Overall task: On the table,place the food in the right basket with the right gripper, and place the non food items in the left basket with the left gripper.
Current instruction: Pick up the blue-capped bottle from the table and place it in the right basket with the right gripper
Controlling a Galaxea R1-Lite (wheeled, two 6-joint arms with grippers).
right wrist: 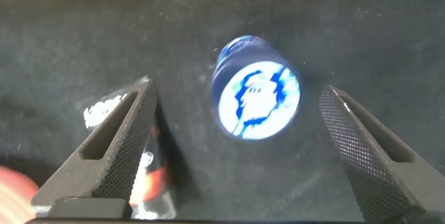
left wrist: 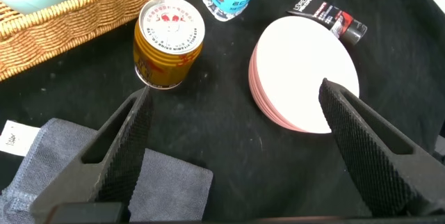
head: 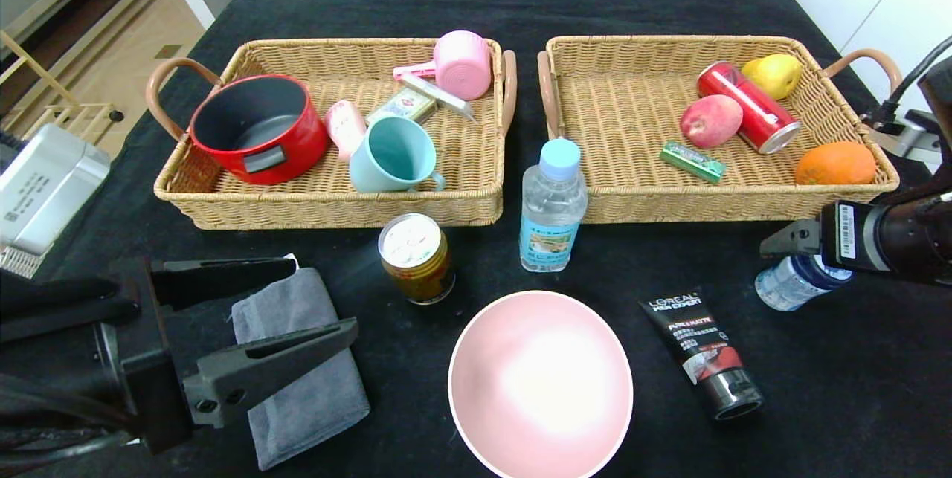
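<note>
The blue-lidded jar is below the fingers of my right gripper, so I would miss it by closing now and need to first lower the gripper.
My left gripper hangs open at the near left of the table, over the folded grey towel; in its wrist view the towel lies by one finger. My right gripper is open above the small jar, whose blue lid sits between the fingers, untouched. The gold can and water bottle stand before the baskets. The pink bowl and black tube lie near the front.
The left basket holds a red pot, a teal mug, a pink cup and small packs. The right basket holds a red can, an apple, a pear, an orange and a green pack. My left arm's grey wrist camera sits at the far left.
</note>
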